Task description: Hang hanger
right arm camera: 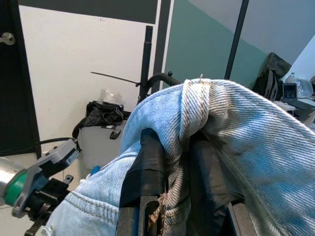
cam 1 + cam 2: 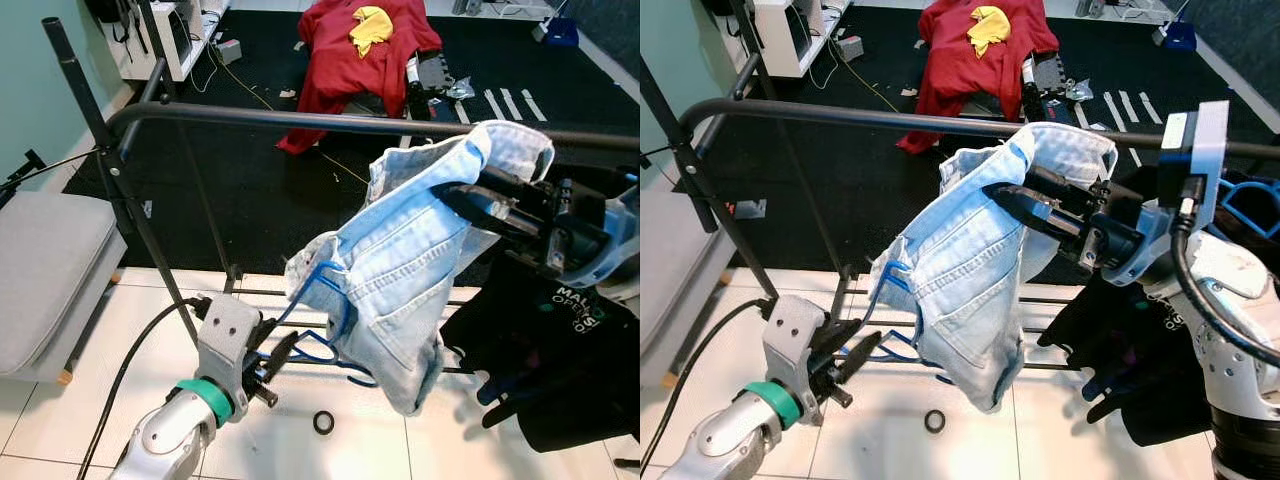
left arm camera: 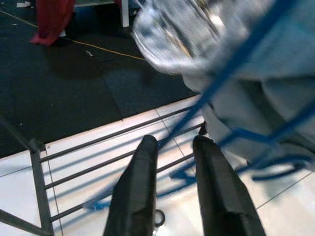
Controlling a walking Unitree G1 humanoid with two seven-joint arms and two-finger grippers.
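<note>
The denim (image 2: pixel 390 280) crowds the hanger's other end. My left gripper will next grab the hanger by its lower bar, where the wire is bare.
A light-blue denim garment (image 2: pixel 400 280) hangs from my right gripper just in front of the black clothes rail (image 2: pixel 300 120), with a blue wire hanger (image 2: pixel 325 272) at its left side. My right gripper (image 2: pixel 1005 196) comes in from the right below the rail and is shut on a fold at the top of the denim (image 1: pixel 206 105). My left gripper (image 2: pixel 280 355) is low, beside the hanger's lower wire (image 2: pixel 318 352). Its fingers (image 3: pixel 140 162) stand apart, with the blue wire (image 3: pixel 231 69) running past their tips; they do not grip it.
A dark printed garment (image 2: pixel 545 365) hangs at the right end of the rack. The rack's slanted post (image 2: pixel 120 190) and lower bars (image 2: pixel 262 293) stand ahead. A grey cushioned seat (image 2: pixel 45 270) is at the left. A small black ring (image 2: pixel 323 422) lies on the tiles. Red cloth (image 2: pixel 350 50) is on the black mat.
</note>
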